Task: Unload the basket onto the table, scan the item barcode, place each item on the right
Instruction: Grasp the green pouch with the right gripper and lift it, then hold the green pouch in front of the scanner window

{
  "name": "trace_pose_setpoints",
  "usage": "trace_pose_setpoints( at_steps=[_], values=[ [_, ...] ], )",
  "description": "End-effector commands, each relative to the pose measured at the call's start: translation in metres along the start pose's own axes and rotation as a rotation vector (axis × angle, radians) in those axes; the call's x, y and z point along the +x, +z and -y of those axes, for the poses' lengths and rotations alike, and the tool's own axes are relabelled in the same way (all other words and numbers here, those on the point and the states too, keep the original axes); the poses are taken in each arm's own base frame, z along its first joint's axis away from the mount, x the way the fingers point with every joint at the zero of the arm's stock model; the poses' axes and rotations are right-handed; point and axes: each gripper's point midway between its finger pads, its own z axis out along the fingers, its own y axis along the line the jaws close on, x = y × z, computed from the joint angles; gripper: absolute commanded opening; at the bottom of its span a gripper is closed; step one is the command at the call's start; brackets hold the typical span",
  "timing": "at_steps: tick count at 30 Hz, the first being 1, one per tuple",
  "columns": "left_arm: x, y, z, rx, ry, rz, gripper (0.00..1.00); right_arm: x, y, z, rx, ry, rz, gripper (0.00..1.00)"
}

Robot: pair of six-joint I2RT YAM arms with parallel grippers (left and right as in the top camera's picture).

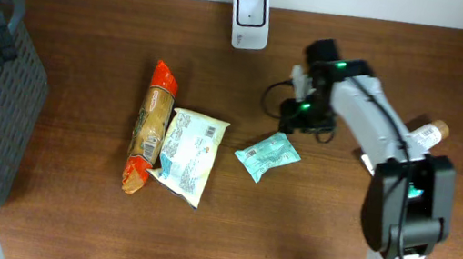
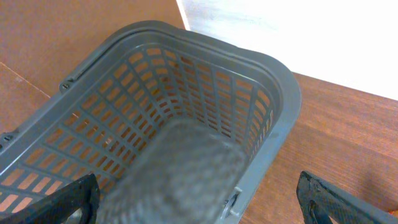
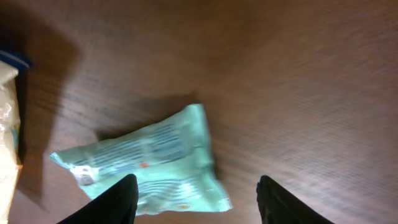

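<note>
I should next grab the teal packet with my right gripper by the end beneath it, so the rest stays uncovered and its barcode can face the scanner [image 1: 250,19].
A teal packet [image 1: 267,155] lies flat on the wooden table, and it fills the lower left of the right wrist view [image 3: 149,165]. My right gripper [image 1: 294,123] hangs just above its far right end, open [image 3: 199,200], with nothing between the fingers. The white barcode scanner [image 1: 250,19] stands at the table's back edge. An orange snack packet [image 1: 150,127] and a white-and-yellow packet [image 1: 189,155] lie side by side left of the teal one. My left gripper [image 2: 202,202] is open and empty above the grey basket [image 2: 273,81].
The grey basket [image 1: 8,87] takes up the table's left edge, with the left arm over it. A black cable [image 1: 271,97] loops beside the right wrist. A small beige bottle-like thing [image 1: 429,133] lies behind the right arm.
</note>
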Motion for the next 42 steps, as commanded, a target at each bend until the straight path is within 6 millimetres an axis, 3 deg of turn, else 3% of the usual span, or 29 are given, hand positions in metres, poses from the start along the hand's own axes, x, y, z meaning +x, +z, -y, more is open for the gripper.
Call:
trace_pose_setpoints(
  at_steps=[1,4,10,16,18,19,24,27,32,38,42],
  values=[
    [-0.002,-0.002,-0.002,-0.006,0.01,0.007,0.99,0.007,0.011,0.0,-0.206,-0.071,-0.005,0.57],
    [-0.002,-0.002,-0.002,-0.006,0.01,0.007,0.99,0.012,0.029,-0.005,-0.347,-0.075,-0.03,0.56],
    [-0.002,-0.002,-0.002,-0.006,0.01,0.007,0.99,0.027,0.06,-0.014,-0.462,-0.042,-0.11,0.51],
    [-0.002,-0.002,-0.002,-0.006,0.01,0.007,0.99,0.062,0.077,-0.016,-0.494,0.002,-0.196,0.27],
    [-0.002,-0.002,-0.002,-0.006,0.01,0.007,0.99,0.068,0.082,-0.02,-0.525,0.012,-0.197,0.17],
    [-0.002,-0.002,-0.002,-0.006,0.01,0.007,0.99,0.07,0.084,-0.023,-0.548,0.015,-0.19,0.07],
    [-0.003,-0.002,-0.002,-0.006,0.01,0.008,0.99,0.057,0.072,-0.035,-0.636,0.017,-0.138,0.04],
    [-0.002,-0.002,-0.002,-0.006,0.01,0.007,0.99,0.033,0.038,-0.043,-0.689,-0.012,-0.035,0.04],
    [-0.002,-0.002,-0.002,-0.006,0.01,0.007,0.99,0.009,-0.057,-0.046,-0.661,0.032,0.16,0.04],
    [-0.002,-0.002,-0.002,-0.006,0.01,0.007,0.99,0.0,-0.165,-0.046,-0.483,0.122,0.442,0.04],
    [-0.002,-0.002,-0.002,-0.006,0.01,0.007,0.99,0.016,-0.228,-0.062,-0.46,0.094,0.603,0.04]
  ],
)
